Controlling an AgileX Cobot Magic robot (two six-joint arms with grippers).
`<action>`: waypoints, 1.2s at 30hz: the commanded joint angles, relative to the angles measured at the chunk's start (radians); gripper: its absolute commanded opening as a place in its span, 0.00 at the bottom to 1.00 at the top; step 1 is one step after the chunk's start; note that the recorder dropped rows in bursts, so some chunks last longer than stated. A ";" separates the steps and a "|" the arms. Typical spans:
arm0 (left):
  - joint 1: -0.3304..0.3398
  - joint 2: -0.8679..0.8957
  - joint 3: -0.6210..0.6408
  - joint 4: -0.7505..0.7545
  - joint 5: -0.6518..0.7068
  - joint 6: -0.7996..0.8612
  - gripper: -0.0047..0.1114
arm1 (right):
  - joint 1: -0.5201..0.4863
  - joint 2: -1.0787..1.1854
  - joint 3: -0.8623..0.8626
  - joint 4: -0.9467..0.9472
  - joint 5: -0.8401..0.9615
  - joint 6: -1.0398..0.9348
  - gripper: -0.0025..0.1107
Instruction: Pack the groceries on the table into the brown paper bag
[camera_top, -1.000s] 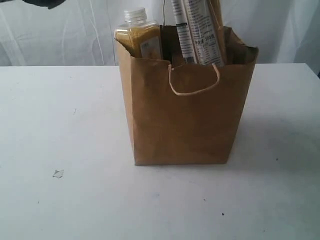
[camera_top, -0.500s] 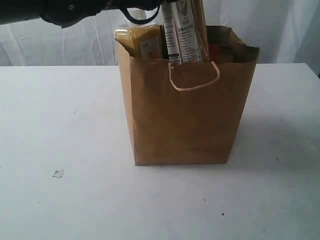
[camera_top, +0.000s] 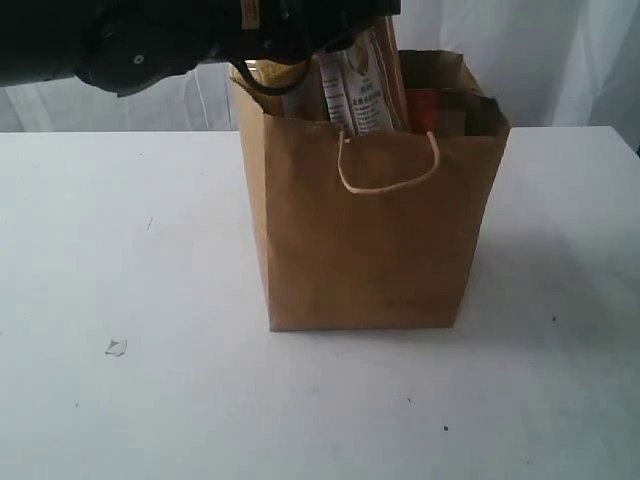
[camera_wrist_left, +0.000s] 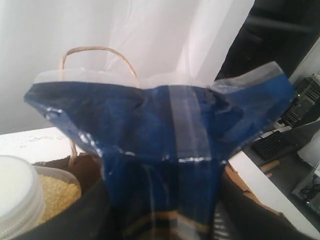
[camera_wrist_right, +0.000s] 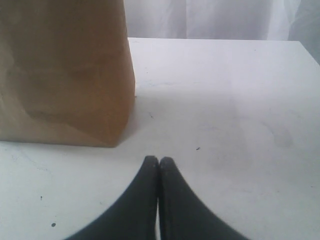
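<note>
The noodle packet's lower part stands inside the paper bag's opening, below the bag's rim, so it is time to open my left gripper; the packet would stay in.
The brown paper bag (camera_top: 370, 240) stands upright mid-table. My left arm (camera_top: 150, 40) reaches over its mouth from the upper left. My left gripper (camera_wrist_left: 165, 212) is shut on the long clear-and-navy noodle packet (camera_wrist_left: 160, 125), which stands upright in the bag's mouth (camera_top: 355, 95). The yellow-grain bottle (camera_wrist_left: 55, 192) with its white cap (camera_wrist_left: 15, 197) sits in the bag beside the packet, mostly hidden by the arm in the exterior view. Something red (camera_top: 438, 105) shows inside the bag. My right gripper (camera_wrist_right: 159, 161) is shut and empty, low over the table (camera_wrist_right: 225, 100) beside the bag (camera_wrist_right: 65, 75).
A small clear scrap (camera_top: 116, 347) lies on the table (camera_top: 150, 250) at the front left. A white curtain (camera_top: 560, 60) hangs behind. In the left wrist view, dark equipment (camera_wrist_left: 302, 100) stands beyond the table's edge.
My left arm has come into view from the upper left and lowered the noodle packet deeper into the bag. The bottle is now mostly hidden behind the arm.
</note>
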 joint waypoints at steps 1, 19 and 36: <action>-0.004 -0.010 0.029 0.017 0.015 0.018 0.04 | -0.004 -0.006 0.005 0.000 -0.003 0.003 0.02; -0.002 -0.050 0.029 -0.005 0.009 0.018 0.57 | -0.004 -0.006 0.005 0.000 -0.001 0.003 0.02; -0.002 -0.167 0.029 0.010 0.226 0.018 0.73 | -0.004 -0.006 0.005 0.000 -0.003 0.003 0.02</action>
